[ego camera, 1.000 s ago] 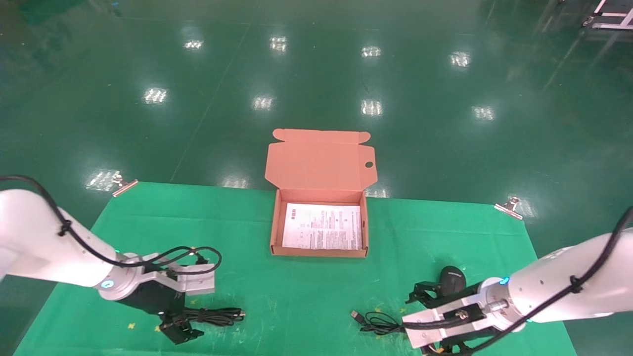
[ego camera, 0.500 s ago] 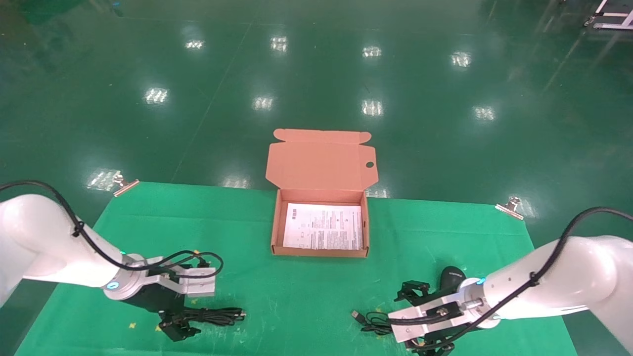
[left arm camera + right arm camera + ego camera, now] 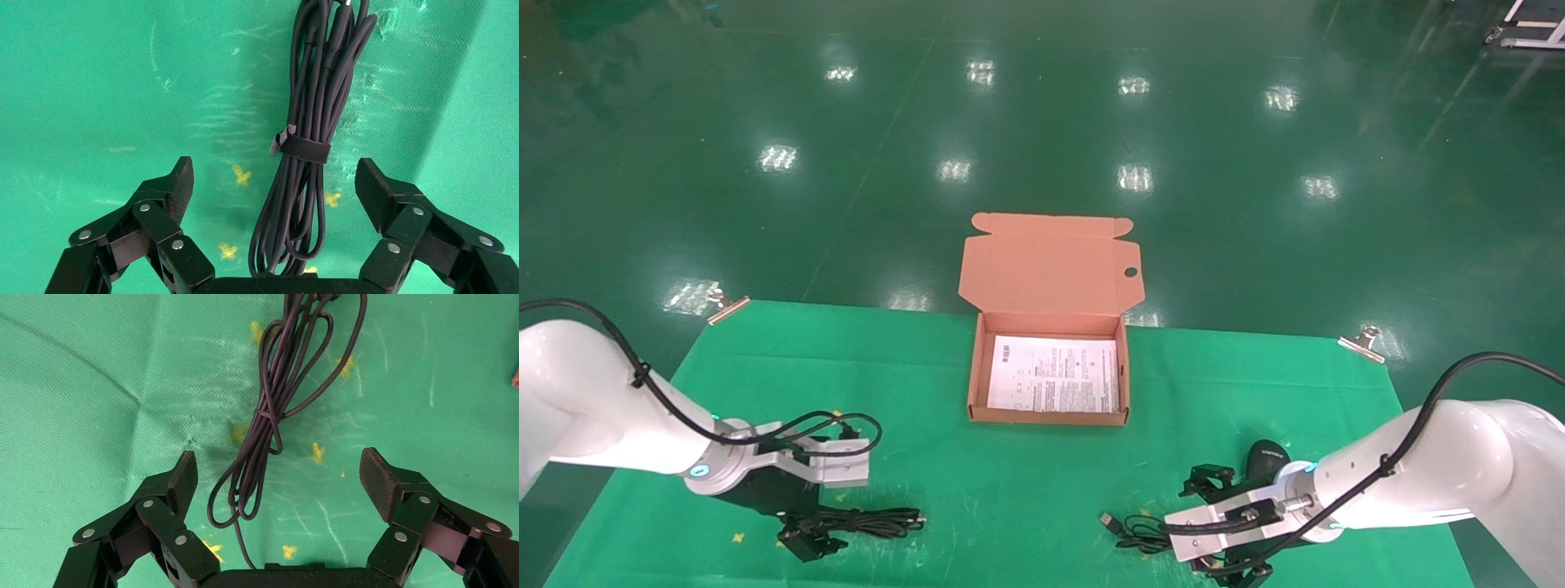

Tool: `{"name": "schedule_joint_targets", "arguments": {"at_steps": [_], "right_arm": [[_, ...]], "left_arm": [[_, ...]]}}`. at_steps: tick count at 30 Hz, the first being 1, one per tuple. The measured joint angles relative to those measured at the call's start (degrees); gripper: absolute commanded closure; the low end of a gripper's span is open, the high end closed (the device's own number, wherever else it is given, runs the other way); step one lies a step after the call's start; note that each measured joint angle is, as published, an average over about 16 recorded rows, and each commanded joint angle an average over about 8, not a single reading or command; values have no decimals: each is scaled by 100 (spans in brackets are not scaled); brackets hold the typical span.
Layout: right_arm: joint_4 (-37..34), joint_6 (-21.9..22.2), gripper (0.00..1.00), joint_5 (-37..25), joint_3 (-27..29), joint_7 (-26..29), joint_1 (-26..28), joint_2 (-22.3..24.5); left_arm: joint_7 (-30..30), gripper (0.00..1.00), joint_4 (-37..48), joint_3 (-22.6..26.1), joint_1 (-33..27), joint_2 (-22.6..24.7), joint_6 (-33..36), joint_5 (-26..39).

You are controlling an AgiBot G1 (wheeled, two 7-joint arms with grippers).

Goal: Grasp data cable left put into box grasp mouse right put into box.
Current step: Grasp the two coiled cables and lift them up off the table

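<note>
The robot's right gripper needs to close on the cord now. Its fingers reach down on either side of the cord's looped end (image 3: 245, 478), just below its tie (image 3: 267, 415), so they would hold the cord.
The data cable (image 3: 878, 521) lies as a tied black bundle on the green mat, front left. My left gripper (image 3: 807, 536) is open low over its looped end; the left wrist view shows the cable (image 3: 309, 116) running between the spread jaws of the gripper (image 3: 275, 182), untouched. The mouse (image 3: 1267, 459) sits front right, its thin cord (image 3: 1133, 531) coiled to its left. My right gripper (image 3: 1220, 529) is open beside the mouse; in the right wrist view the gripper (image 3: 280, 471) is over the cord coil (image 3: 269, 413), and the mouse is out of view. The box (image 3: 1046, 416) stands open at centre.
The box lid (image 3: 1050, 265) stands up at the back, and a white printed sheet (image 3: 1054, 384) lies inside. Metal clips (image 3: 723, 306) (image 3: 1361, 341) hold the mat's far corners. Bare mat lies between the box and both grippers.
My right wrist has shifted left and lower, over the mouse cord. My left gripper has settled slightly lower at the cable's end. The cable, mouse and box have not moved.
</note>
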Motion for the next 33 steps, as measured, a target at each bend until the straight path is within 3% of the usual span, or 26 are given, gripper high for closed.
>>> {"name": "schedule_joint_targets", "arguments": {"at_steps": [33], "right_arm": [[94,-64,100,27,2,16,13,41]], "left_arm": [[-40,100,-84,11,18,-23,27,10]]}}
